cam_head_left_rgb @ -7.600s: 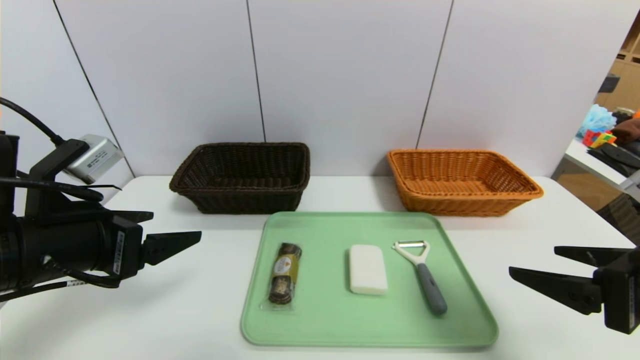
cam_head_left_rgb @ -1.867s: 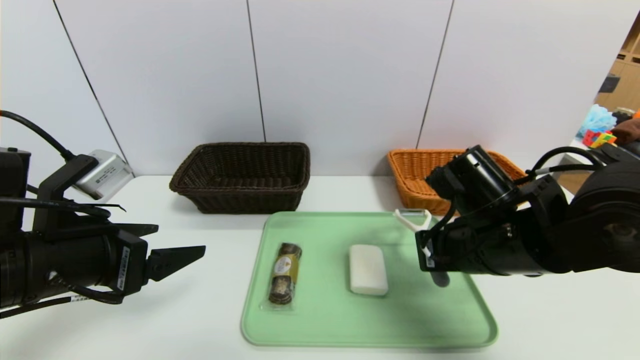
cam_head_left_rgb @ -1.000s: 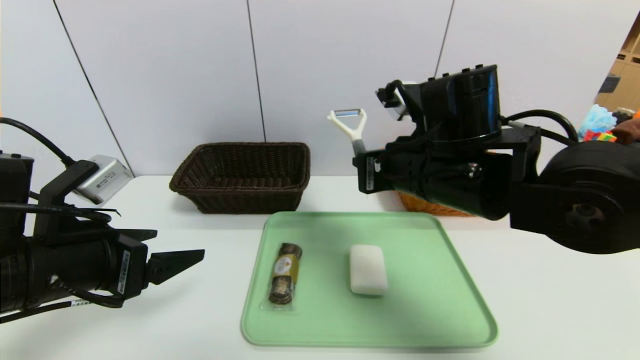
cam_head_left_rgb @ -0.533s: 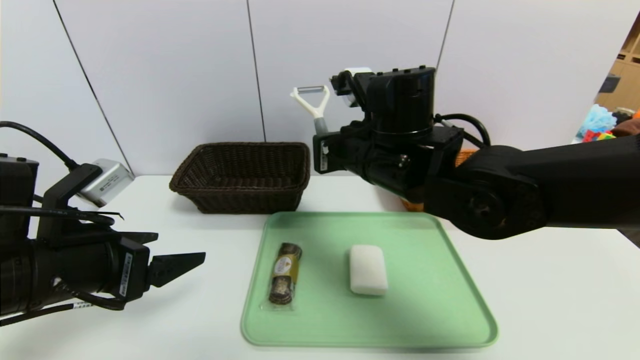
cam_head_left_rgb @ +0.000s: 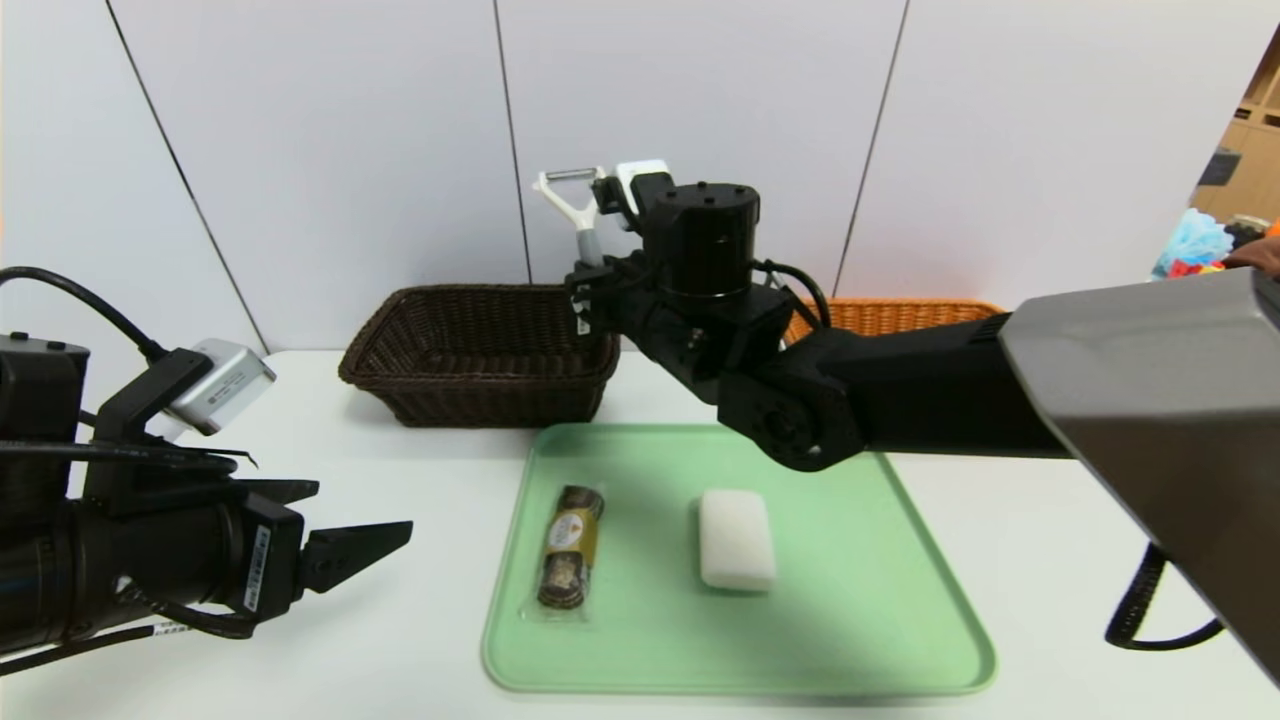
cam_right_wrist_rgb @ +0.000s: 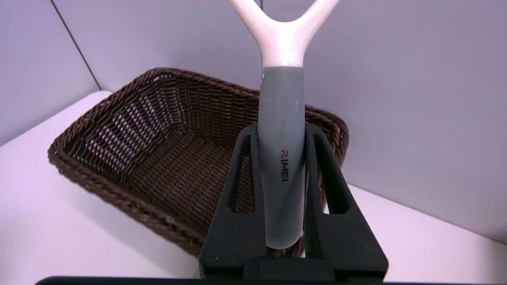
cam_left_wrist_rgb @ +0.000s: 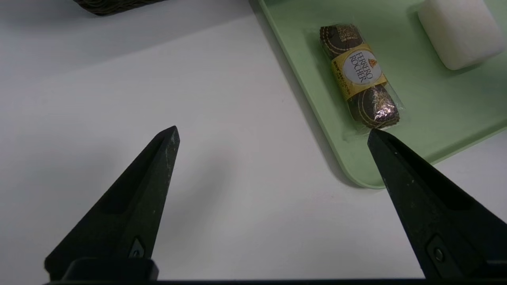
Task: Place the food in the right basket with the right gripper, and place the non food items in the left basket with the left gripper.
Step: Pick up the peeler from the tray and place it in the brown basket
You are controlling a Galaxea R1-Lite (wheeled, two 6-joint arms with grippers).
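I should lower the peeler with my right gripper before I let it go, because the peeler's grey handle [cam_head_left_rgb: 589,247] is hanging above the dark basket's rim [cam_head_left_rgb: 480,382].
My right gripper [cam_head_left_rgb: 590,285] is shut on the grey handle of the Y-shaped peeler [cam_head_left_rgb: 572,205], holding it upright with the white head on top. It hovers by the right end of the dark brown left basket [cam_head_left_rgb: 480,350]. In the right wrist view the peeler [cam_right_wrist_rgb: 281,158] sits between the fingers of the right gripper [cam_right_wrist_rgb: 281,128], with the dark basket [cam_right_wrist_rgb: 158,150] below and beyond. The wrapped chocolates [cam_head_left_rgb: 567,545] and the white bar [cam_head_left_rgb: 737,538] lie on the green tray [cam_head_left_rgb: 900,600]. My left gripper [cam_head_left_rgb: 365,507] is open over the table, left of the tray. The orange right basket [cam_head_left_rgb: 900,315] is partly hidden by my right arm.
In the left wrist view the left gripper [cam_left_wrist_rgb: 272,136] frames bare table, with the wrapped chocolates [cam_left_wrist_rgb: 360,75], the white bar [cam_left_wrist_rgb: 461,31] and the tray's rim [cam_left_wrist_rgb: 356,178] beside one finger. A side table with colourful clutter [cam_head_left_rgb: 1200,260] stands at far right.
My right gripper has lifted the peeler off the tray and carried it left, from near the orange basket to the dark basket's right end. The left arm has barely moved.
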